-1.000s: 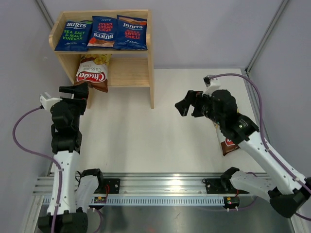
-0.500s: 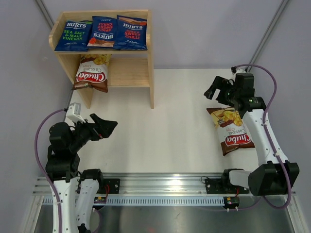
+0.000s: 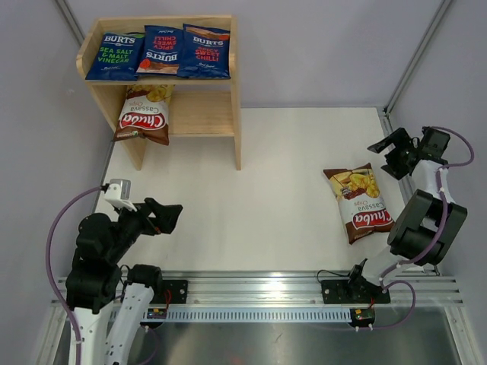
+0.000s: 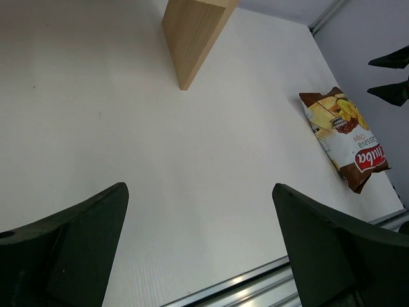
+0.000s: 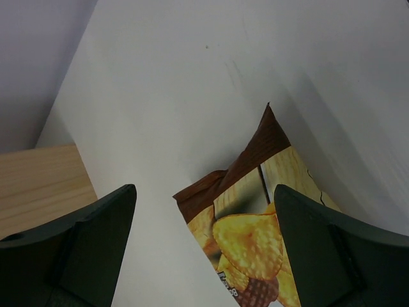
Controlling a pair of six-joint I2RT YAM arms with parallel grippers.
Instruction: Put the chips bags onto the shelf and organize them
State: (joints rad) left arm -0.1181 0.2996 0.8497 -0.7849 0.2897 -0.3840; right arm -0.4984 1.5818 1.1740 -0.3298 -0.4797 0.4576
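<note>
The right gripper reaches the Chuba bag and grabs its crimped edge (image 3: pixel 348 170) next, leaving the Chuba bag's red-lettered end (image 3: pixel 371 220) free for my left gripper.
The wooden shelf (image 3: pixel 237 106) stands at the back left. Its top tier holds three blue Burts bags: a green-lettered one (image 3: pixel 116 55) and two red-lettered ones (image 3: pixel 160 50) (image 3: pixel 206 52). A Chuba bag (image 3: pixel 144 114) leans out of the lower tier's left side. The other Chuba bag (image 3: pixel 362 203) lies flat on the table at the right; it also shows in the left wrist view (image 4: pixel 348 139) and the right wrist view (image 5: pixel 255 236). My left gripper (image 3: pixel 169 216) is open and empty near the front left. My right gripper (image 3: pixel 383 156) is open and empty, above the bag's far end.
The shelf's side panel (image 4: pixel 195 35) shows at the top of the left wrist view. A metal rail (image 3: pixel 259 293) runs along the near edge. Grey walls and frame posts (image 3: pixel 415 57) close the back and sides.
My right arm swung from mid-table to the far right edge, uncovering the Chuba bag on the table. My left arm pulled back from the shelf toward the front left and lowered.
</note>
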